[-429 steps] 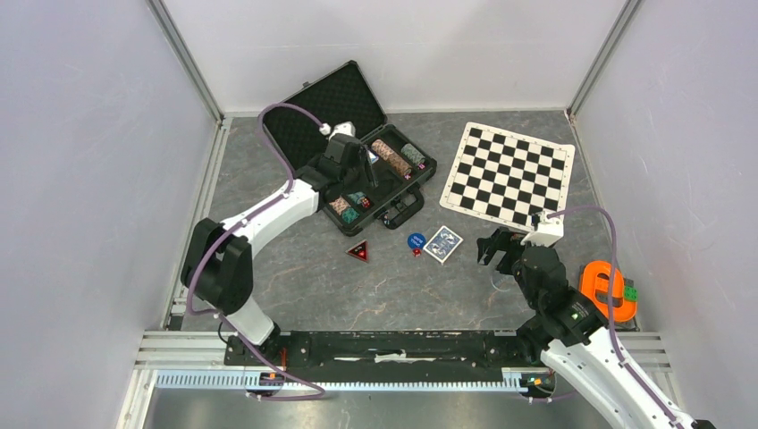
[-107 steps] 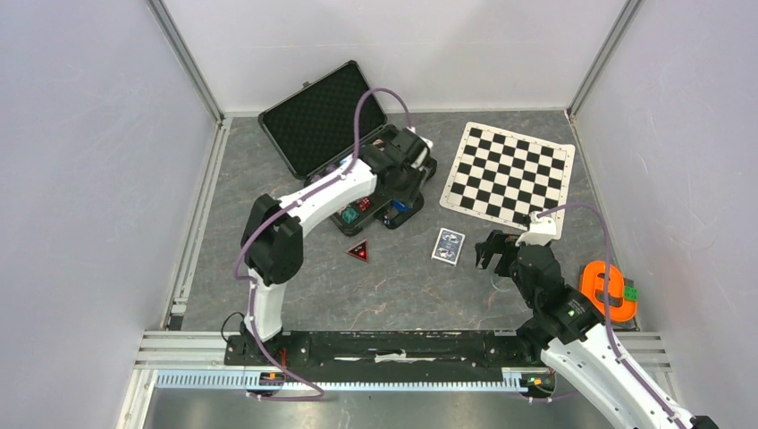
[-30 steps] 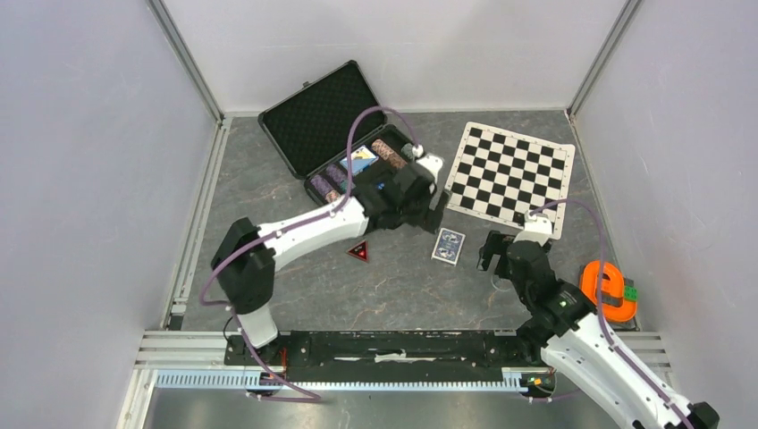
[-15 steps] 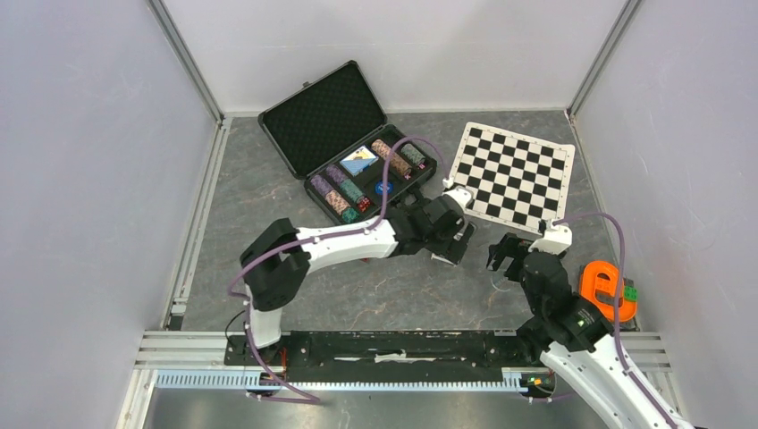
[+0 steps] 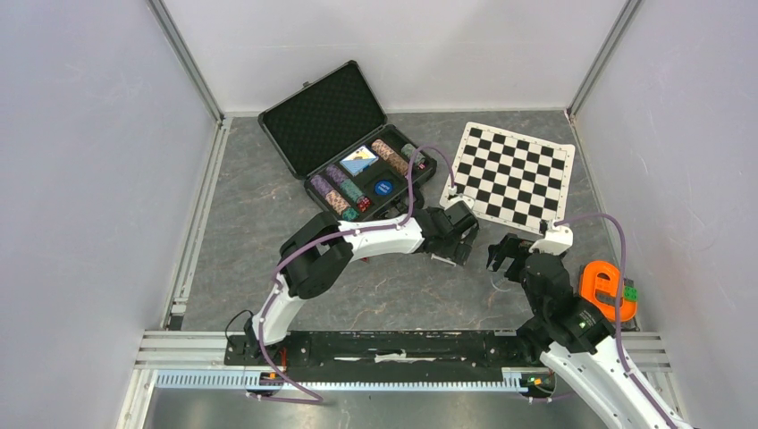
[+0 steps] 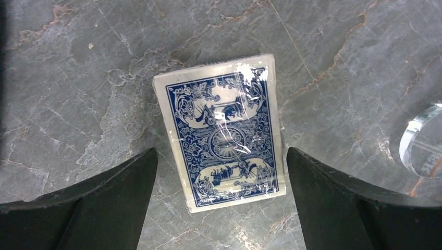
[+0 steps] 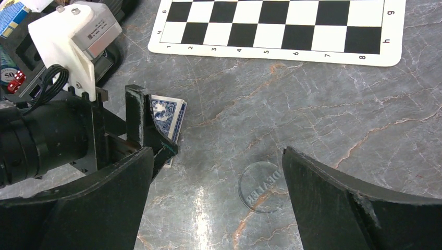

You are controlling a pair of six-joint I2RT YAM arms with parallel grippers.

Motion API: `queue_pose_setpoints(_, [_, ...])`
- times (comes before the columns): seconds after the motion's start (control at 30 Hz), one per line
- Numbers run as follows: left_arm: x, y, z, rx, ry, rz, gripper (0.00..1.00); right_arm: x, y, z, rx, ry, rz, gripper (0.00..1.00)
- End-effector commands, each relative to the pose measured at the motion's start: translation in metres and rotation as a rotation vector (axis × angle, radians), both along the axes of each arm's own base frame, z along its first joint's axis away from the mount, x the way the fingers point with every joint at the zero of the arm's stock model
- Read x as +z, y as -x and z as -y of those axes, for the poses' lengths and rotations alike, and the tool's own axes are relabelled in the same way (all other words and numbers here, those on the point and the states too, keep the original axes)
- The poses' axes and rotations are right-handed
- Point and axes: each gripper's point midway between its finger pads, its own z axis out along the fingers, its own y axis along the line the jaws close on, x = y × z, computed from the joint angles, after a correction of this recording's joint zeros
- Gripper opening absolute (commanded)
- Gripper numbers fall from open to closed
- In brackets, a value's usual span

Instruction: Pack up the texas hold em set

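Observation:
My left gripper should close on the blue-backed deck now, because its fingers are down level with the deck's long sides.
The black briefcase (image 5: 322, 112) lies open at the back, with striped chip stacks (image 5: 332, 195), a card deck (image 5: 358, 161), the blue round button (image 5: 383, 188) and a red die (image 5: 364, 204) in its tray. A second blue-backed deck (image 6: 224, 140) lies flat on the table, also visible in the right wrist view (image 7: 169, 115). My left gripper (image 6: 221, 152) is open and low over this deck, one finger on each side, not touching it; in the top view the gripper (image 5: 454, 248) hides the deck. My right gripper (image 7: 216, 156) is open and empty just right of it (image 5: 502, 254).
A clear round disc marked DEALER (image 7: 259, 186) lies on the table under my right gripper and shows at the right edge of the left wrist view (image 6: 423, 148). The chess mat (image 5: 509, 174) lies at the back right. An orange plastic object (image 5: 606, 290) sits at the right.
My left arm has swung from the case out to the right and come down over the loose deck. The blue button now lies in the case. My right gripper has barely moved.

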Motion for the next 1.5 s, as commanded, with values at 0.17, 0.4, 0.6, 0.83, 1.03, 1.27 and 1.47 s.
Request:
queue_pose_setpoints(0.17, [0.012, -0.01, 0.007, 0.062, 0.027, 0.038, 0.84, 0.019, -0.001, -0.002, 0.001, -0.037, 0.045, 0.99])
queue_pose_setpoints(0.4, [0.013, -0.007, 0.008, 0.006, 0.014, 0.036, 0.69, 0.019, -0.001, -0.002, 0.003, -0.039, 0.05, 0.99])
queue_pose_setpoints(0.6, [0.049, -0.017, -0.008, -0.017, -0.02, 0.133, 0.62, 0.018, -0.001, -0.003, 0.008, -0.039, 0.044, 0.98])
queue_pose_setpoints(0.83, [0.103, -0.041, -0.043, -0.069, -0.081, 0.289, 0.6, 0.02, -0.004, -0.013, 0.052, -0.048, 0.05, 0.99])
queue_pose_setpoints(1.03, [0.128, -0.084, -0.074, -0.124, -0.153, 0.404, 0.64, 0.02, -0.007, -0.018, 0.076, -0.032, 0.035, 0.99])
queue_pose_setpoints(1.27, [0.137, -0.138, -0.101, -0.188, -0.227, 0.558, 0.55, 0.027, -0.01, -0.023, 0.104, -0.016, 0.023, 0.99])
queue_pose_setpoints(1.47, [0.125, -0.176, -0.13, -0.155, -0.225, 0.536, 0.56, 0.023, -0.013, -0.027, 0.115, -0.003, 0.001, 0.99])
